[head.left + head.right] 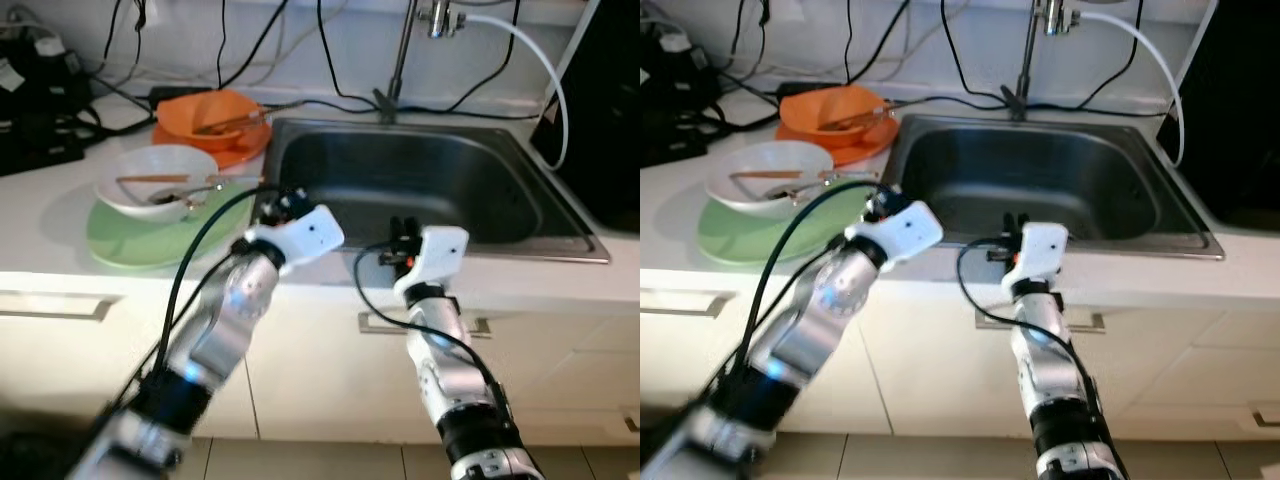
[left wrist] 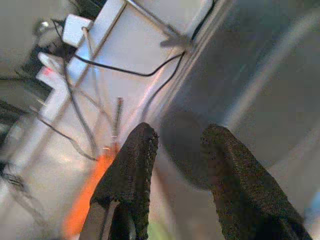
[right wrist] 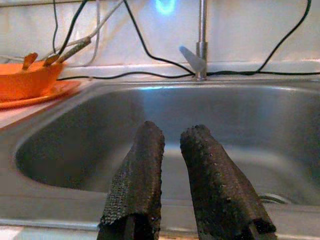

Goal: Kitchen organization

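The left gripper grabs the thin chopstick by its brown end next, to clear the white bowl (image 1: 150, 172) of utensils.
A white bowl (image 1: 150, 172) holding chopsticks and a spoon rests on a green plate (image 1: 125, 245) at the counter's left. Behind it an orange bowl (image 1: 205, 112) with utensils sits on an orange plate (image 1: 235, 152). The steel sink (image 1: 500, 190) lies in the middle, its basin bare. My left gripper (image 1: 285, 200) hovers over the sink's near left corner, beside the green plate, open and holding nothing (image 2: 177, 137). My right gripper (image 1: 403, 228) is at the sink's front rim, pointing into the basin, its fingers a narrow gap apart with nothing between them (image 3: 172, 135).
A faucet (image 1: 403, 50) stands behind the sink with a white hose (image 1: 545, 70) curving to the right. Black cables (image 1: 330, 90) trail along the back wall. Dark boxes (image 1: 35, 120) sit at the far left, and a dark appliance (image 1: 600, 120) borders the sink's right.
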Controlling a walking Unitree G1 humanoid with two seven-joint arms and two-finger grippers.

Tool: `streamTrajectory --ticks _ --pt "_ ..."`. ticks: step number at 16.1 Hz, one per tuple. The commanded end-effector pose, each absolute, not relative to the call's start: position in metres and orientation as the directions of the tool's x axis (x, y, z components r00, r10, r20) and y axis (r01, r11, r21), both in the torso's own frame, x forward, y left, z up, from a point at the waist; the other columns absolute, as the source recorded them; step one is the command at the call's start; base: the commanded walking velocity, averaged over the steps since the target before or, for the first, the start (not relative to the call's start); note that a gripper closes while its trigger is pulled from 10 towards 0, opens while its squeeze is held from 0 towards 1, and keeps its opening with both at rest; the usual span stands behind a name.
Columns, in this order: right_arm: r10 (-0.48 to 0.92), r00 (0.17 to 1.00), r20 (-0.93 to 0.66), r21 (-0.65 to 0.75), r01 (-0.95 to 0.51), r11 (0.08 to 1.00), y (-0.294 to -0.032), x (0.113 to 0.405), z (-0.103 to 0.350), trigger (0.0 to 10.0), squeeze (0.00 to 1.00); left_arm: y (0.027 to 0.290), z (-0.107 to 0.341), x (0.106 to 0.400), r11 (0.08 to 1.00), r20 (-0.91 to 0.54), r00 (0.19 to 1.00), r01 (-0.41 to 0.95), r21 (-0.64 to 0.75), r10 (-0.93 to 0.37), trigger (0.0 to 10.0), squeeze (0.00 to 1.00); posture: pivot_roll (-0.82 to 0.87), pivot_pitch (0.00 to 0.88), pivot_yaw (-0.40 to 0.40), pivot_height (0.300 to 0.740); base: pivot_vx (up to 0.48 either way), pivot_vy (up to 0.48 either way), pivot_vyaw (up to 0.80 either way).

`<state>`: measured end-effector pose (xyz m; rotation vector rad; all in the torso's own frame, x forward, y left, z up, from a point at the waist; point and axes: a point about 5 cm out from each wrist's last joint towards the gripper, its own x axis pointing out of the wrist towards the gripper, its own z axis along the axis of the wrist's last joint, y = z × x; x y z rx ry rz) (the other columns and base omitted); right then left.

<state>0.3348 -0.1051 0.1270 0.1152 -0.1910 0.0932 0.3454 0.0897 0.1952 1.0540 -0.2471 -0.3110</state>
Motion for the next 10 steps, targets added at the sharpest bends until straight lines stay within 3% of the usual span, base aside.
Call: streamTrajectory --ticks 1,4,10 --pt "0.063 0.977 0.204 0.115 -0.088 0.989 -0.108 0.337 0.129 10.0 0.0 0.091 0.198 0.35 0.389 0.057 0.935 0.09 0.917 -0.351 10.0 0.0 0.12 0.008 -0.016 0.74 0.0 0.0 0.0" --pt "0.05 0.977 0.205 0.118 -0.076 0.99 -0.111 0.337 0.129 10.0 0.0 0.104 0.207 0.362 0.286 0.053 0.961 0.027 0.958 -0.27 10.0 0.0 0.11 0.006 -0.01 0.74 0.0 0.0 0.0" --pt "0.061 0.977 0.205 0.12 -0.087 0.989 -0.108 0.337 0.129 10.0 0.0 0.123 0.21 0.36 0.252 0.077 0.98 -0.03 0.967 -0.181 10.0 0.0 0.12 0.012 -0.019 0.74 0.0 0.0 0.0"
